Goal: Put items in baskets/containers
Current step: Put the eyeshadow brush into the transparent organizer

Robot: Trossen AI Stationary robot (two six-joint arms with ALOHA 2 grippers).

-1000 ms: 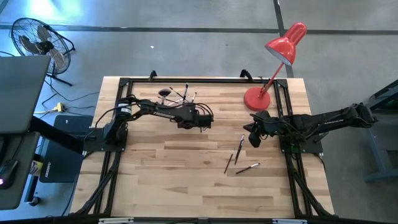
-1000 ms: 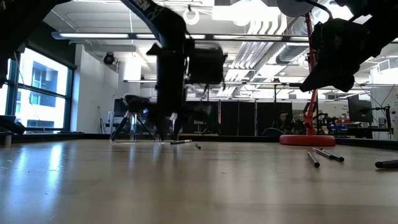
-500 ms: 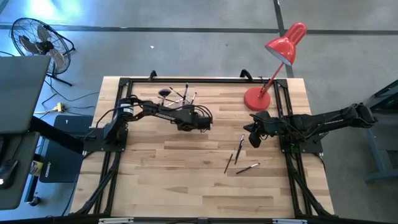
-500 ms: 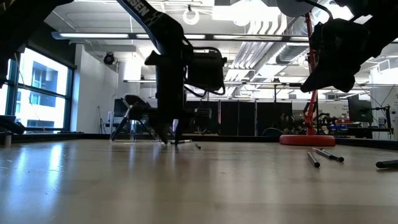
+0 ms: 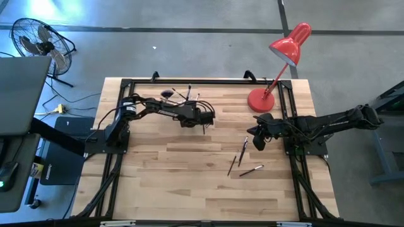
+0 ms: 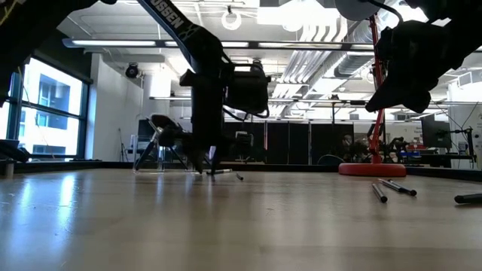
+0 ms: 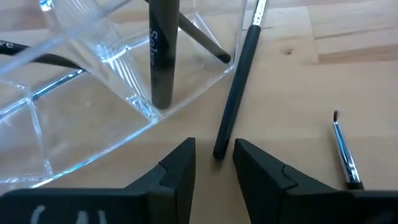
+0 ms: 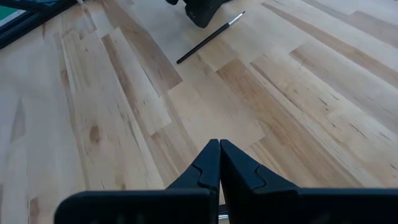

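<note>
The left gripper should take hold of the loose dark brush by its handle end (image 7: 222,144) next, and then move it away from the clear holder (image 7: 118,87), toward the other loose brushes.
The clear holder (image 5: 179,96) stands near the table's far edge with several dark brushes sticking out of it. In the left wrist view its clear wall (image 7: 93,99) shows with a dark brush inside. My left gripper (image 7: 214,152) (image 5: 198,118) hovers just near-right of the holder, open. Its fingertips stand on either side of the handle end of a dark brush (image 7: 239,68) that lies beside the holder. Whether they touch it, I cannot tell. My right gripper (image 8: 219,149) (image 5: 257,140) is shut and hangs over the table's right half, holding nothing.
Three brushes lie on the wood near my right gripper (image 5: 243,150) (image 5: 232,165) (image 5: 251,170). A thin brush (image 7: 343,152) lies beside my left gripper. The red desk lamp (image 5: 260,99) stands at the far right. Bare wood fills the table's near half.
My left gripper has moved a little toward the table's far edge and to the left, closer to the clear holder.
</note>
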